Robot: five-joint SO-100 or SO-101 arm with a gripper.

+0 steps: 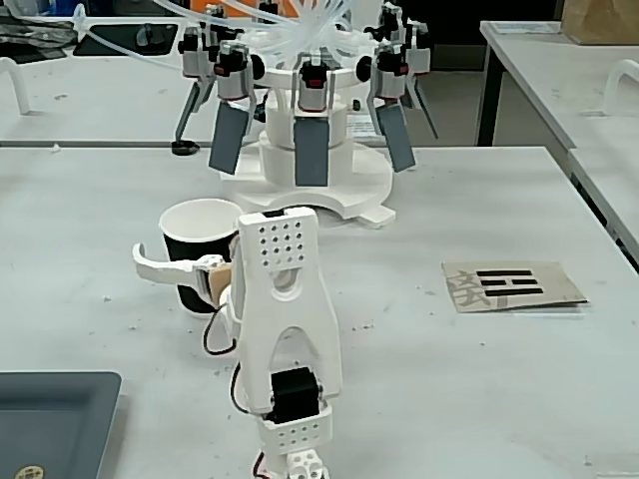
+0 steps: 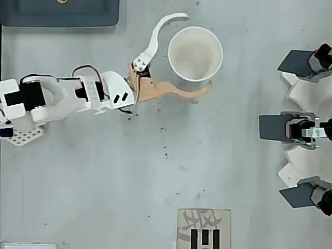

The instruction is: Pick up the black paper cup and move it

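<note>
I should next grab the cup by its side [image 1: 192, 249] with my gripper. This will leave the black paper cup's white rim [image 1: 197, 204] free during the move.
The black paper cup [image 1: 194, 246] stands upright on the grey table, its white inside and rim [image 2: 195, 53] facing the overhead camera. My gripper [image 2: 198, 52] is open, with one finger on each side of the cup. The white finger [image 2: 158, 34] curves round the cup's upper side in the overhead view. The tan finger [image 2: 181, 92] lies along its lower side, close to the rim or touching it. In the fixed view the white finger [image 1: 160, 267] crosses the front of the cup, and the arm's white body [image 1: 283, 319] hides the cup's right part.
A white stand with several arms carrying dark paddles [image 1: 311, 150] rises behind the cup; its paddles [image 2: 295, 127] line the overhead view's right edge. A dark tray [image 2: 59, 12] sits at the top left there. A printed card [image 2: 203, 228] lies near the bottom.
</note>
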